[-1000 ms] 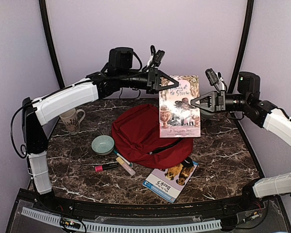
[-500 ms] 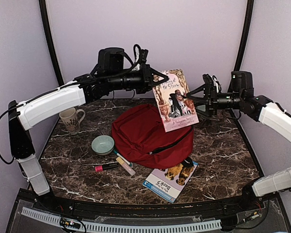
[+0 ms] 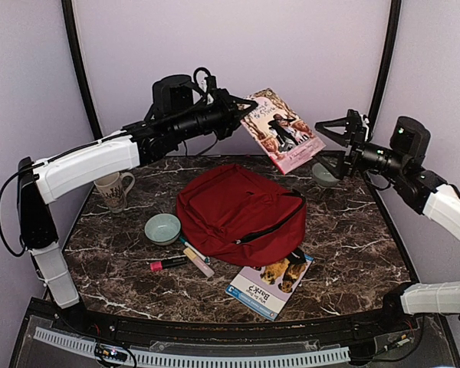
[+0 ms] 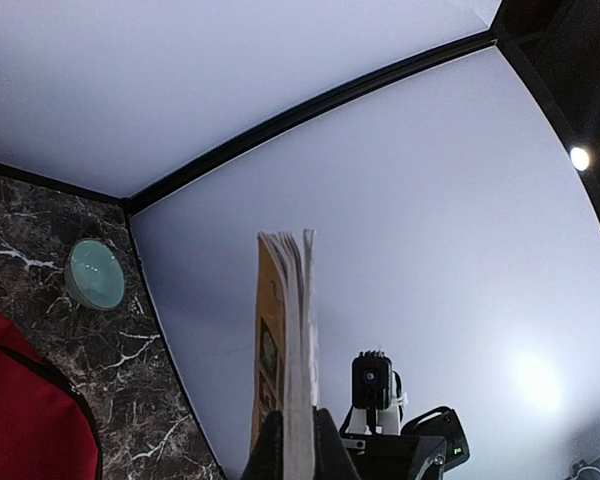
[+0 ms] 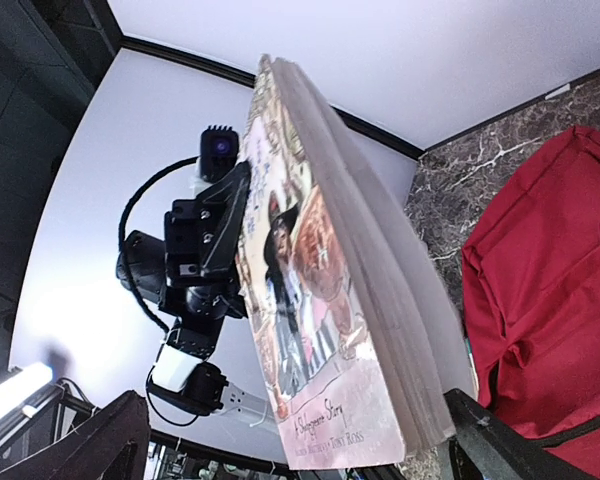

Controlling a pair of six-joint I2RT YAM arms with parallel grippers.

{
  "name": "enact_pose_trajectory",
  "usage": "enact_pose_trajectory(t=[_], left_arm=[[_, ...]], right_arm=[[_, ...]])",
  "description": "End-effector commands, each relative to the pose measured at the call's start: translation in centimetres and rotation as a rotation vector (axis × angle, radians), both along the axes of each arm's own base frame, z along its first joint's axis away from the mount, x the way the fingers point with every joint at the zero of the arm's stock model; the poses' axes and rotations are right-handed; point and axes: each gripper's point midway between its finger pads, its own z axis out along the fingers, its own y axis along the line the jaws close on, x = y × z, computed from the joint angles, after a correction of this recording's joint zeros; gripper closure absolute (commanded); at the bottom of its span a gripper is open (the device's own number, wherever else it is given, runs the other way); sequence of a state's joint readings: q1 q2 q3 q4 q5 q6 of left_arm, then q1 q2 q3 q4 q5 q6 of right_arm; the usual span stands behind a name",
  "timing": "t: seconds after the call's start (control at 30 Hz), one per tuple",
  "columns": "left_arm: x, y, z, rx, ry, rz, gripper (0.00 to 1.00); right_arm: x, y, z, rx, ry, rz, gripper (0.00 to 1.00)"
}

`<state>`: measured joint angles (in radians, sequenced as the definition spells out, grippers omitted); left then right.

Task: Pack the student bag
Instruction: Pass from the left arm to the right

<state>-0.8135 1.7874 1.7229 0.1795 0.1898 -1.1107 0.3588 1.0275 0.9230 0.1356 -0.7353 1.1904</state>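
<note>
The picture book's title end needs to stay free to enter the bag [image 3: 238, 211], so the robot's right gripper will next grip the picture book by its bottom edge [image 3: 303, 159].
The student bag [image 3: 238, 211], dark red with a dark zipper, lies flat mid-table; it also shows as red fabric [image 5: 550, 300] in the right wrist view. High above its far side, my left gripper [image 3: 248, 105] is shut on the top corner of a pink picture book [image 3: 282, 129], which hangs tilted in the air. The left wrist view shows that book [image 4: 285, 330] edge-on, pinched between the fingers [image 4: 268, 452]. My right gripper [image 3: 328, 140] is open just right of the book. In its own view the book [image 5: 330, 290] stands between the spread jaws, touching neither.
A second book with dogs on its cover [image 3: 270, 284] lies under the bag's near edge. A teal bowl [image 3: 162, 228], markers [image 3: 180, 261] and a mug [image 3: 113, 189] are left of the bag. Another bowl [image 3: 323, 175] sits at the back right.
My right gripper opened, let go of the pink book and drew back to the right. The left arm swung the book up and tilted it toward the back right.
</note>
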Motion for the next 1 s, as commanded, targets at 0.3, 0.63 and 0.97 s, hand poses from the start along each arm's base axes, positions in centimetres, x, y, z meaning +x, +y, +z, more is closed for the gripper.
enact_pose_trajectory(t=[0.3,0.63,0.97], left_arm=[[0.3,-2.0,5.2,-0.198,-0.076,-0.041,1.00],[-1.0,-2.4,6.8,-0.223,-0.119,-0.095,1.00],[-1.4,-3.3,6.5,-0.234,-0.116,-0.112,1.00]], right_arm=[[1.1,-1.3,-2.5,-0.100,0.121,-0.086,0.00],[1.3,-1.4,0.1,0.000,0.063,-0.043,0.06],[1.1,-1.1,6.1,0.169,-0.092,0.004,0.63]])
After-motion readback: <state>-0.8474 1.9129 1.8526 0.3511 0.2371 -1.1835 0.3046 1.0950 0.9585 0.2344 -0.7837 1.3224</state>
